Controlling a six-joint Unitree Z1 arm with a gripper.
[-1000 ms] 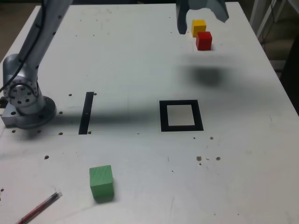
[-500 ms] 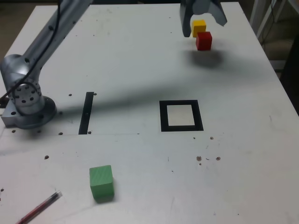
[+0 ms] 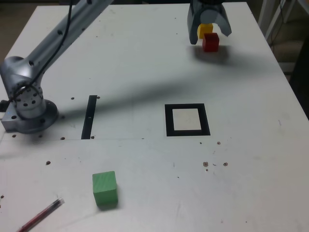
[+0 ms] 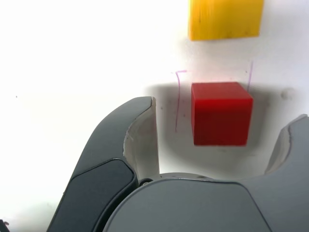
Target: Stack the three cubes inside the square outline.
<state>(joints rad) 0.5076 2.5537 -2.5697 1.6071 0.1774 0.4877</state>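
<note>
My gripper should grab the red cube [image 3: 210,42] by its opposite sides next. That will start the stack inside the square outline [image 3: 187,120].
The red cube [image 3: 210,42] sits at the far end of the white table, with the yellow cube [image 3: 203,30] just behind it. My gripper [image 3: 209,35] hangs low over the pair, open, one finger on each side of the red cube [image 4: 221,113]. In the wrist view the red cube lies between my spread fingers [image 4: 141,140], with the yellow cube [image 4: 225,18] beyond it. Near the front, towards the exterior view's left, stands the larger green cube [image 3: 105,189]. The black square outline [image 3: 187,120] with a pale centre lies mid-table, with nothing in it.
A thin black strip [image 3: 90,116] lies left of the outline in the exterior view, beside the arm's base [image 3: 28,107]. A red pen [image 3: 41,215] rests at the front left corner. The table's far edge runs close behind the cubes.
My gripper has come down from above the table's far edge to the red and yellow cubes, and now straddles the red one. The cubes have not moved.
</note>
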